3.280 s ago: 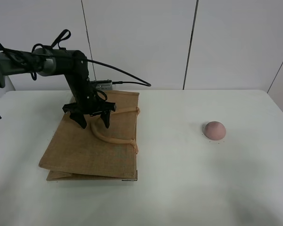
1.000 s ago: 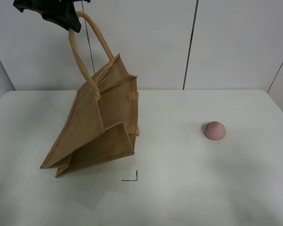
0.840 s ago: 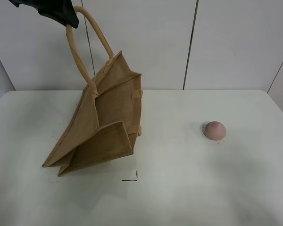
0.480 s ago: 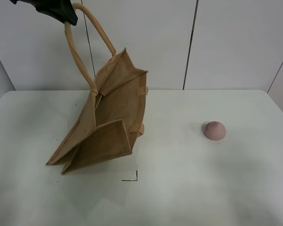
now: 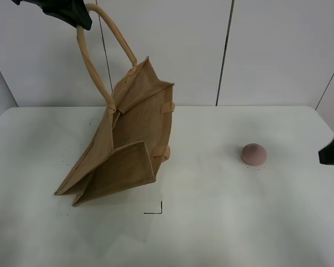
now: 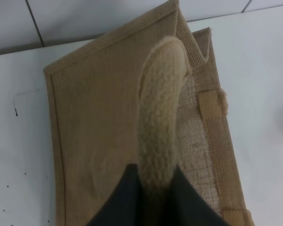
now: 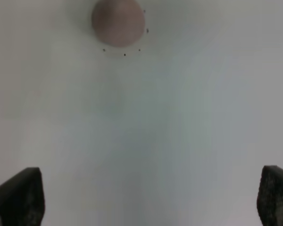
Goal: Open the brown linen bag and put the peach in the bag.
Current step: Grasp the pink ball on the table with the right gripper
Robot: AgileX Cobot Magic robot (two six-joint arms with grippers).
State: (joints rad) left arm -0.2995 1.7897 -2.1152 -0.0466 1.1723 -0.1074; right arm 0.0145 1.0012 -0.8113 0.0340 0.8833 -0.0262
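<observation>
My right gripper is going to put the peach in the brown linen bag [image 5: 128,144], so next it needs to grab the rounded sides of the pink peach [image 5: 253,153].
The brown linen bag [image 5: 128,144] hangs tilted over the left of the table, its bottom corner resting on the tabletop. My left gripper [image 5: 72,14] is shut on one beige handle [image 5: 92,61] at the top left, and the wrist view shows the handle [image 6: 158,117] pinched between the fingers above the bag [image 6: 99,132]. The pink peach [image 5: 253,153] sits on the table at the right. My right gripper [image 5: 333,153] enters at the right edge, open, fingertips [image 7: 19,197] wide apart, with the peach [image 7: 118,21] ahead of it.
A small black corner mark [image 5: 156,210] is on the white table [image 5: 211,222] in front of the bag. A panelled white wall stands behind the table.
The bag went from lying flat to being lifted by its handle and has swung slightly right. My right gripper has come into view at the right edge.
</observation>
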